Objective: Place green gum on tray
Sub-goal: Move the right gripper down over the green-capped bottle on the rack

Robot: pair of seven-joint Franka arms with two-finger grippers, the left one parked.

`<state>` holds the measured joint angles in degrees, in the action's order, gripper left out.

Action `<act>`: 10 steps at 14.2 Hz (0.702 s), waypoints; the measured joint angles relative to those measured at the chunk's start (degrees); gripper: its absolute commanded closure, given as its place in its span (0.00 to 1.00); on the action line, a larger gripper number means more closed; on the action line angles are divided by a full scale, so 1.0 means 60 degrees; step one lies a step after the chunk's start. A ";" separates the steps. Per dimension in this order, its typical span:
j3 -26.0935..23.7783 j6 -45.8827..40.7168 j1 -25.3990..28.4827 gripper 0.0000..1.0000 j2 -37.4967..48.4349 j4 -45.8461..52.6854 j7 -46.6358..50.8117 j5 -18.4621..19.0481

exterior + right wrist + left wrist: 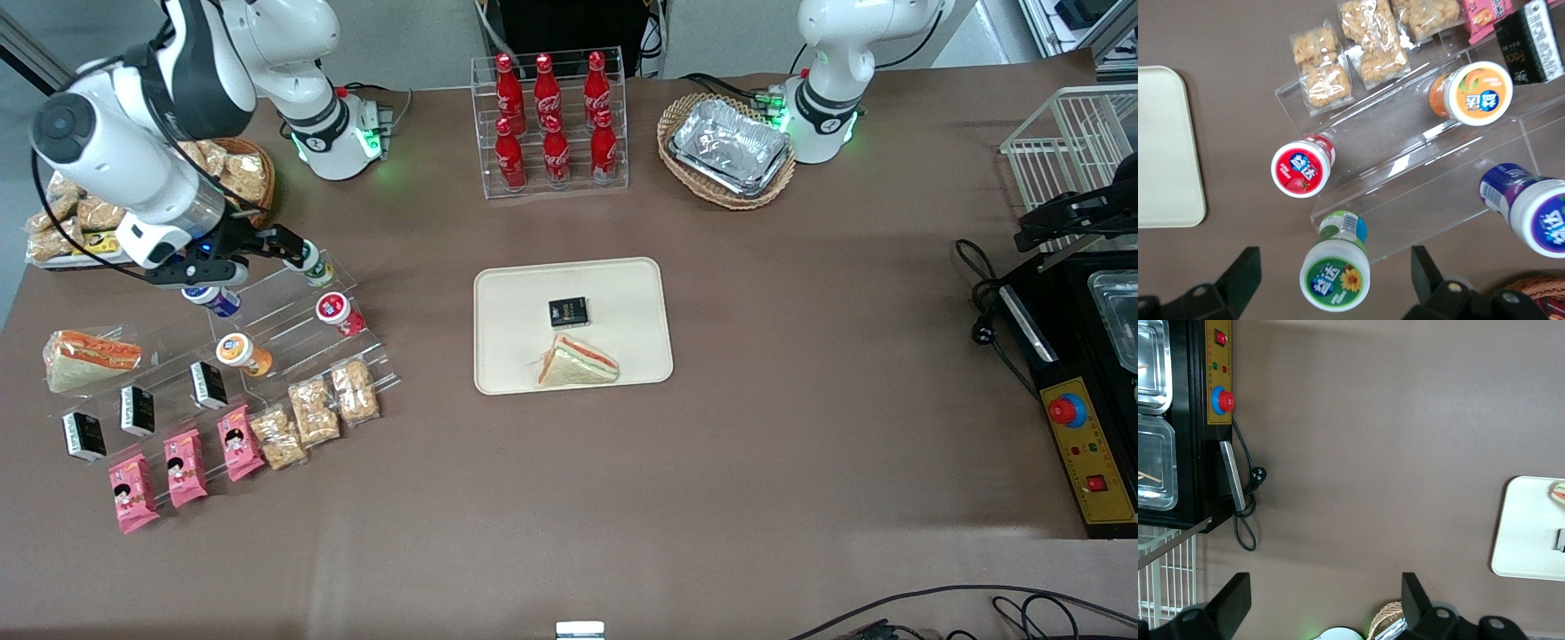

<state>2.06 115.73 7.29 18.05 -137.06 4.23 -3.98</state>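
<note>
The green gum should go on the tray (1165,147), so my right gripper will pick the gum up by its white-lidded end (1335,280) next.
The green gum (313,261), a small green bottle with a white lid, stands on the top step of a clear acrylic stand (293,333) toward the working arm's end of the table. In the right wrist view its lid (1335,276) faces the camera. My right gripper (258,253) hangs above it, open, with the gum between the two fingers (1241,273) and a gap on each side. The cream-beige tray (622,293) lies at the table's middle and also shows in the right wrist view (1165,147). It holds a sandwich (578,363) and a black box (568,312).
On the same stand are a blue gum (1535,210), a red gum (1301,168) and an orange gum (1477,92). Snack bags (311,411), pink packs and black boxes lie nearer the front camera. A cola rack (551,124) and a basket of foil trays (729,149) stand farther off.
</note>
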 measured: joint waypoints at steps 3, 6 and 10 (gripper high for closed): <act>-0.0003 0.0593 0.0103 0.00 -0.0003 -0.0538 0.0000 0.0000; -0.0003 0.1146 0.0162 0.00 -0.0016 -0.1080 0.0000 0.0000; -0.0005 0.1233 0.0315 0.04 -0.0133 -0.1423 0.0001 0.0000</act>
<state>2.03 123.13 9.18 17.25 -145.60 4.23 -3.98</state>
